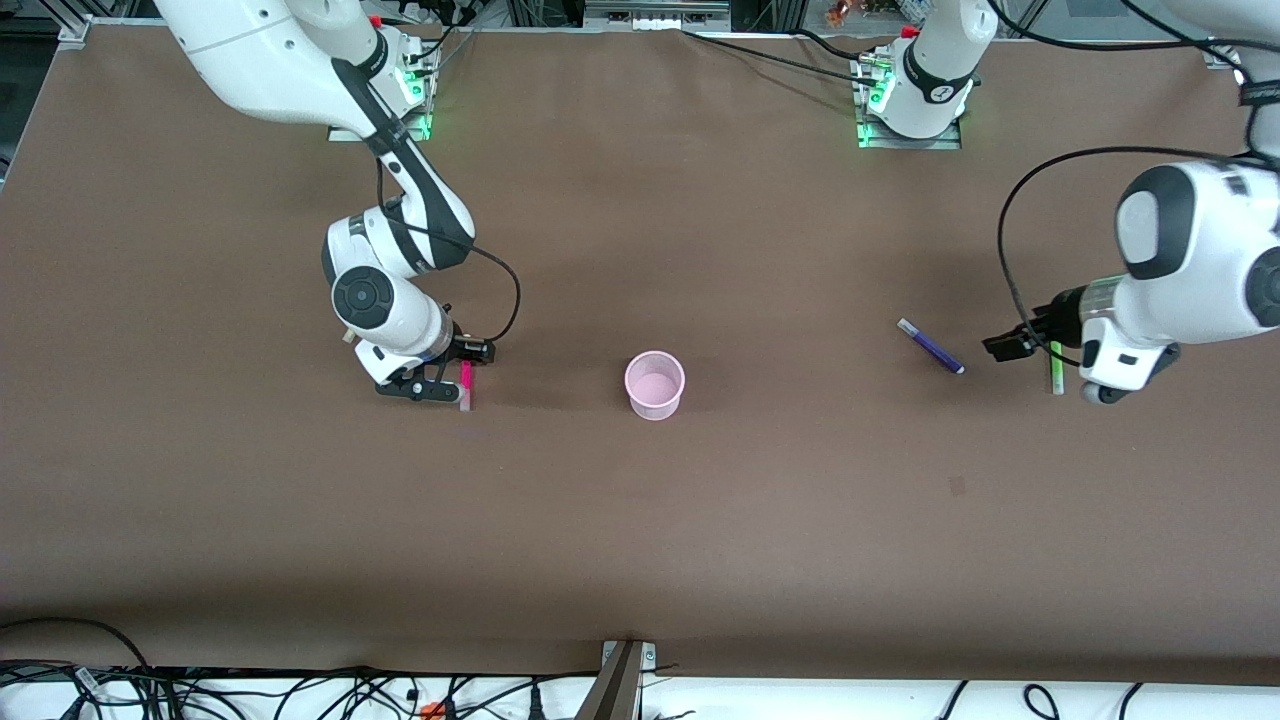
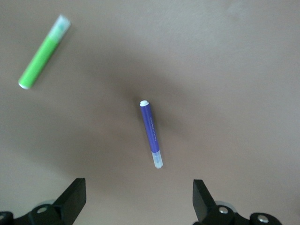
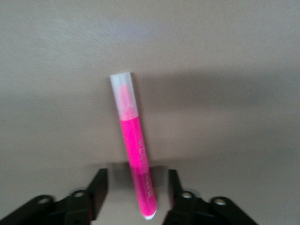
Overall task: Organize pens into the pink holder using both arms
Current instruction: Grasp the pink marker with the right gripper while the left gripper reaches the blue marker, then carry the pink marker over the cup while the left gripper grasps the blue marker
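The purple pen should go into the pink holder point(image 1: 655, 384), so I need to grab it next by its body point(image 1: 939, 349) with my left gripper.
The pink holder point(image 1: 655, 384) stands upright mid-table. A magenta pen point(image 1: 466, 380) lies on the table toward the right arm's end. My right gripper point(image 1: 452, 372) is low over it and open. In the right wrist view the pen point(image 3: 136, 154) lies between the fingers point(image 3: 97, 191) with a gap on each side. A purple pen point(image 1: 931, 346) and a green pen point(image 1: 1056, 368) lie toward the left arm's end. My left gripper point(image 1: 1012, 345) hovers open and empty between them. The left wrist view shows the purple pen point(image 2: 151, 133) and the green pen point(image 2: 44, 51) ahead of the wide-open gripper point(image 2: 138, 201). The yellow pen is out of view.
The brown table point(image 1: 640, 520) stretches bare around the holder. The arm bases point(image 1: 905, 110) stand along the edge farthest from the front camera. Cables point(image 1: 300, 690) lie along the edge nearest to it.
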`<action>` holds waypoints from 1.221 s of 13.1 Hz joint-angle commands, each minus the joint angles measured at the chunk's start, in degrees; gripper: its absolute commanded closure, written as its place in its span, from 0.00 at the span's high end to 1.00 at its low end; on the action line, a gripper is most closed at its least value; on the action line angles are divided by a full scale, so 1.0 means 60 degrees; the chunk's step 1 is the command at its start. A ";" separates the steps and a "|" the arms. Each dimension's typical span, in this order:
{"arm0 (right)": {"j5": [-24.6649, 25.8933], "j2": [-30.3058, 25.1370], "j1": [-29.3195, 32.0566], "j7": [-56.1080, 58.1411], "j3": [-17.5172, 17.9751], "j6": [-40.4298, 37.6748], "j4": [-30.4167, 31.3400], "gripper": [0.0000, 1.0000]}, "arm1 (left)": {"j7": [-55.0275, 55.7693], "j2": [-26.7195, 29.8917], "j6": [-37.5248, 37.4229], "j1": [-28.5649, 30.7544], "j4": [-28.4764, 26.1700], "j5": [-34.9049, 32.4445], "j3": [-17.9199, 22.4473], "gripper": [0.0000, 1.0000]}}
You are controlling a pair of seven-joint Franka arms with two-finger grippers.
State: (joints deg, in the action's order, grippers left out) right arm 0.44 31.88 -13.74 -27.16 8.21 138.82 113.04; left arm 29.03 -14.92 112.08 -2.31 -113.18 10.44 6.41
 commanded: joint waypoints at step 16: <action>-1.0670 0.1481 -0.0989 -0.3161 0.0433 -0.4333 -0.4659 0.00 | 0.1300 -0.1702 0.4669 -0.0919 -0.2290 0.0193 0.0030 0.39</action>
State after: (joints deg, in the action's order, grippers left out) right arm -56.45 36.43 -17.12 -41.83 10.75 110.42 89.86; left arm 37.19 -24.79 139.63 -7.17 -126.55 11.12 6.04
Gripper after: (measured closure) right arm 0.828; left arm 0.379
